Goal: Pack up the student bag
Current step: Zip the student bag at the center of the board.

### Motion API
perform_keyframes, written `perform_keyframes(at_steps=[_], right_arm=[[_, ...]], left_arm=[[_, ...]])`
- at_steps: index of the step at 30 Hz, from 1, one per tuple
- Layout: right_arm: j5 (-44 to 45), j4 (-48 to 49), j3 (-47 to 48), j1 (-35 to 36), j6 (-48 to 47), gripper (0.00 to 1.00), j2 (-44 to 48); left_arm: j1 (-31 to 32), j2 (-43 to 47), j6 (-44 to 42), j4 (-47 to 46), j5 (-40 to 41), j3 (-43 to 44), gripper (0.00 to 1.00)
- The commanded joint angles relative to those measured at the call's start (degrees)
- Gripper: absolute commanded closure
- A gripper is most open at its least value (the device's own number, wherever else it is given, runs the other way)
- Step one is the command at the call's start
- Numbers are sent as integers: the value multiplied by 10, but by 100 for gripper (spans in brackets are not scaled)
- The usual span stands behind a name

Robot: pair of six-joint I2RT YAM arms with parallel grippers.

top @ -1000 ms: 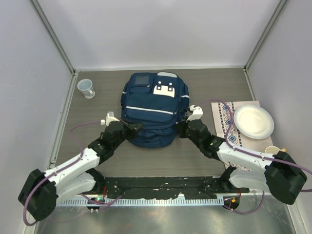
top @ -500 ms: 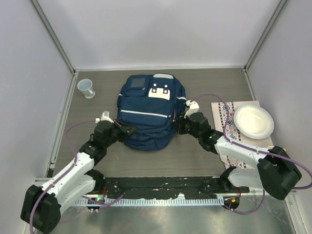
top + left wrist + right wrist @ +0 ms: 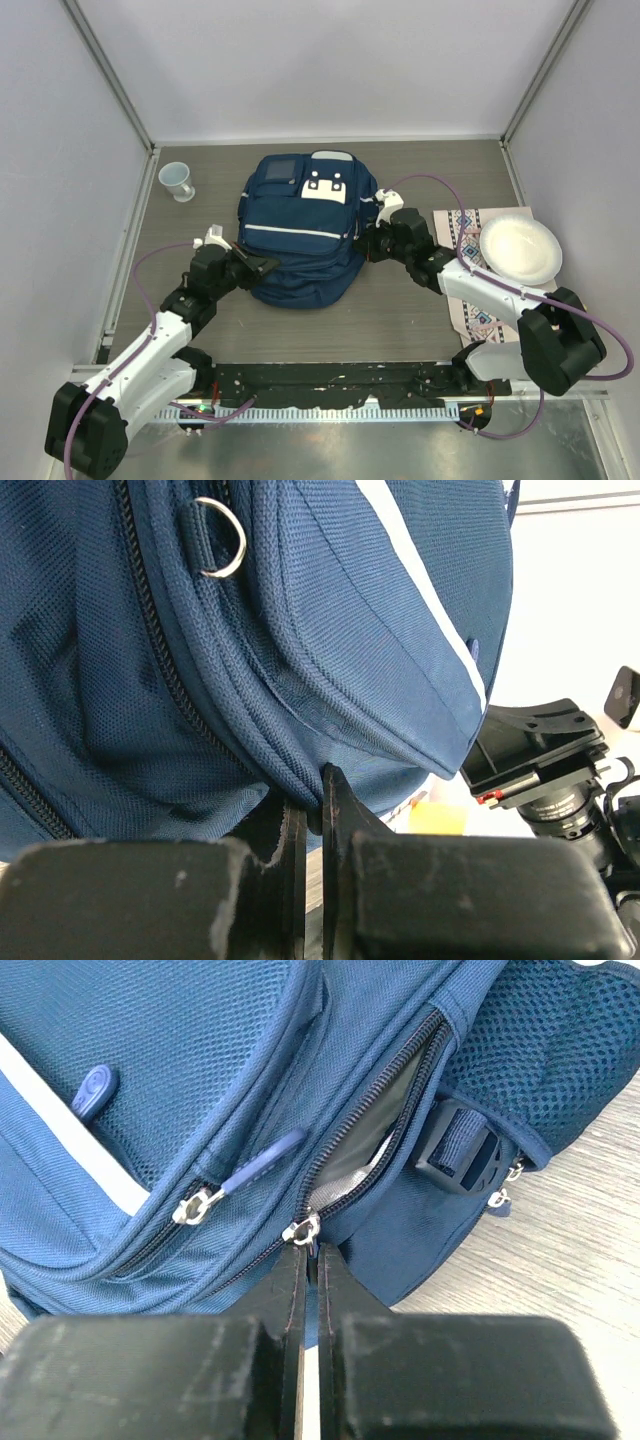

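Pale grey lining shows beyond the slider, so the zipper would stay partly open if the right gripper opened now. The robot's right gripper needs to keep holding the slider's pull tab and move it about 8 cm outward first, then let go.
The student bag (image 3: pixel 305 225), navy with white stripe trim and a white dotted patch, lies in the middle of the table. My left gripper (image 3: pixel 268 266) is shut on a fold of the bag's fabric (image 3: pixel 300 765) at its near left side. My right gripper (image 3: pixel 362 243) is shut on the pull tab of a zipper slider (image 3: pixel 303 1228) on the bag's right side. Beyond the slider the zipper (image 3: pixel 370 1110) gapes a little and shows pale grey lining. A second slider with a blue pull (image 3: pixel 200 1202) sits just left of it.
A clear cup (image 3: pixel 178 181) stands at the back left. A white plate (image 3: pixel 520 250) rests on a patterned mat (image 3: pixel 470 270) at the right. A yellow object (image 3: pixel 437 818) shows behind the bag in the left wrist view. A side buckle (image 3: pixel 462 1140) hangs by the mesh pocket.
Both grippers have moved to the left and the bag has shifted a little left with them. Both stay shut on the bag.
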State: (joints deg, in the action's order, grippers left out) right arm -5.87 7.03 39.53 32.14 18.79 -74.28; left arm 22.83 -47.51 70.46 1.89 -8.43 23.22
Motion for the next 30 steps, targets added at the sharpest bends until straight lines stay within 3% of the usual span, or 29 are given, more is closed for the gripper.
perform_keyframes(at_steps=[1, 9, 13, 20, 30], right_arm=[[145, 1, 49, -57, -51, 99, -17], [166, -15, 115, -80, -61, 99, -71], [106, -43, 147, -91, -112, 99, -92], [125, -87, 204, -94, -162, 99, -137], [166, -74, 259, -115, -172, 99, -202]], left_arm=[[-23, 16, -74, 85, 17, 16, 100], [-33, 0, -120, 89, -36, 30, 100], [-44, -7, -160, 114, -59, 46, 100], [-62, -46, -251, 156, -123, 99, 100], [-66, -58, -268, 144, -179, 92, 100]])
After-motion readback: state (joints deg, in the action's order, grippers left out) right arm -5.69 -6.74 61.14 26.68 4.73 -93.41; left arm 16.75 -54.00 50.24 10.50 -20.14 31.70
